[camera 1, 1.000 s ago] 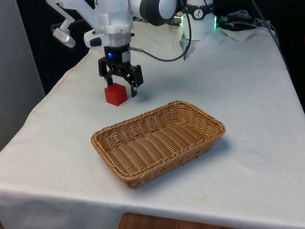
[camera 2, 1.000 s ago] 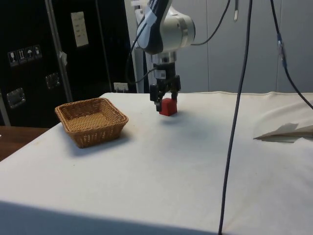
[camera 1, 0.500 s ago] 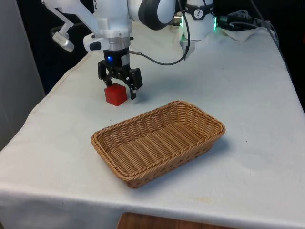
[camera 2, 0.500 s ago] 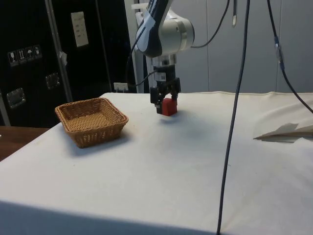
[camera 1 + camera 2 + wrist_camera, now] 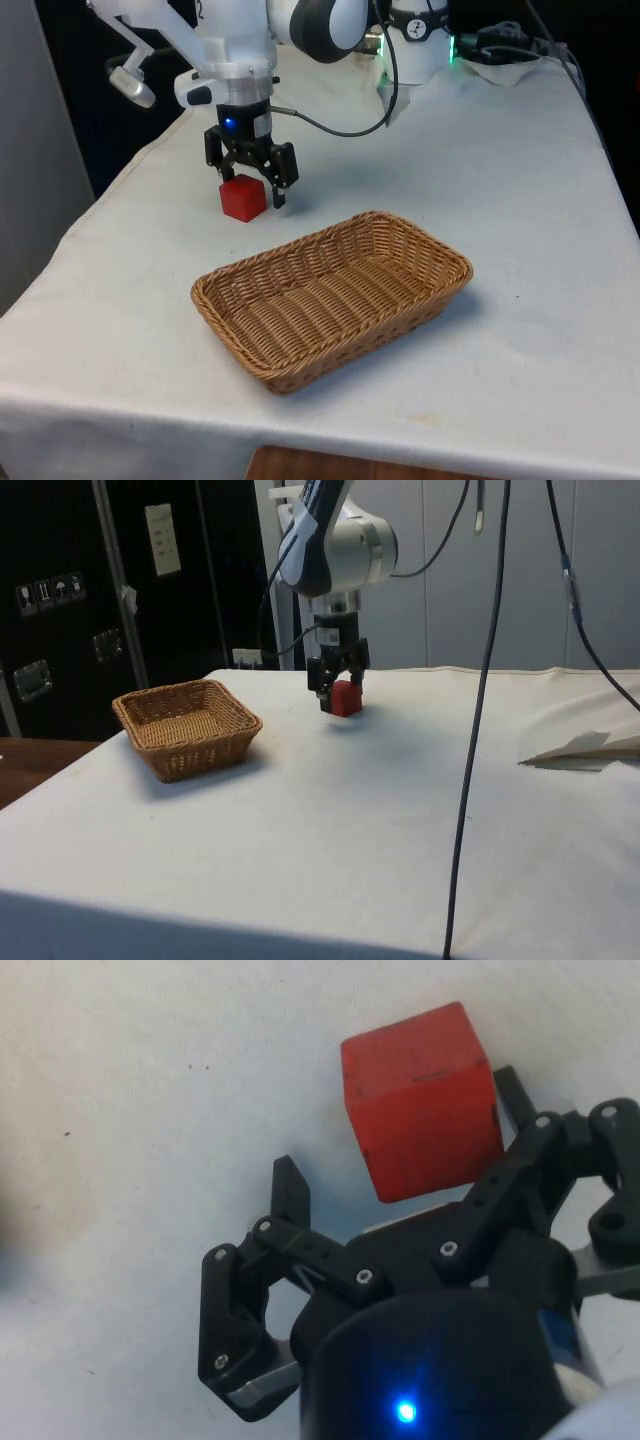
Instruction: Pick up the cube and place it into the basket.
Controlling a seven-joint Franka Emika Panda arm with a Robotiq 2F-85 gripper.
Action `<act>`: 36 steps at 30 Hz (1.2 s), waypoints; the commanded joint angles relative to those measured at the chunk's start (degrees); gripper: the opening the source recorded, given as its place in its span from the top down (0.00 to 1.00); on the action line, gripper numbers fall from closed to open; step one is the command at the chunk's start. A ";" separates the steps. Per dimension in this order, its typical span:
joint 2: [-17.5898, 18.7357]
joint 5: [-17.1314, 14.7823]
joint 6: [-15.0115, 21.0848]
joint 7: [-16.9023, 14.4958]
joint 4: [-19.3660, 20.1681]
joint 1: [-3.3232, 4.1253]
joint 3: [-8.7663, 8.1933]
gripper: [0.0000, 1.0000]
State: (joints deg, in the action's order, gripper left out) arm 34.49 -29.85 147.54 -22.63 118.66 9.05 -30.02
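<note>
My gripper grabs the red cube (image 5: 242,201) by its opposite sides next, to place the cube into the wicker basket.
A red cube (image 5: 242,201) rests on the white cloth near the front view's left edge of the table. My gripper (image 5: 250,186) hangs low over it, open, with a finger on either side of the cube and neither closed on it. In the wrist view the cube (image 5: 420,1100) lies between the fingers, closer to one fingertip (image 5: 512,1088) than to the other. From the side the gripper (image 5: 338,692) straddles the cube (image 5: 347,697). The empty wicker basket (image 5: 215,290) stands nearer the camera, a short gap from the cube.
The basket (image 5: 150,742) sits near the table's front edge. A black cable (image 5: 478,730) hangs through the side view's foreground. Crumpled cloth (image 5: 585,745) lies at that view's right. Open white cloth spreads to the front view's right of the basket.
The gripper shifted slightly around the cube between one second and half a second ago, then held still. The cube has stayed on the cloth and the fingers remain open.
</note>
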 commanded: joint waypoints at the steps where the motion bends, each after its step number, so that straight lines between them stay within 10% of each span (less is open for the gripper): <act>1: 0.00 0.00 0.00 0.00 0.00 0.00 0.00 0.00; 21: 0.06 0.00 0.11 0.00 -0.17 0.06 -0.06 0.04; 29: 0.00 0.00 -0.06 0.00 -0.11 0.00 -0.06 0.98; 36: 0.06 0.06 0.23 0.06 -0.11 0.17 -0.11 1.00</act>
State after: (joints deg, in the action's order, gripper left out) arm 34.49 -29.85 147.48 -22.63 118.54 9.11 -30.08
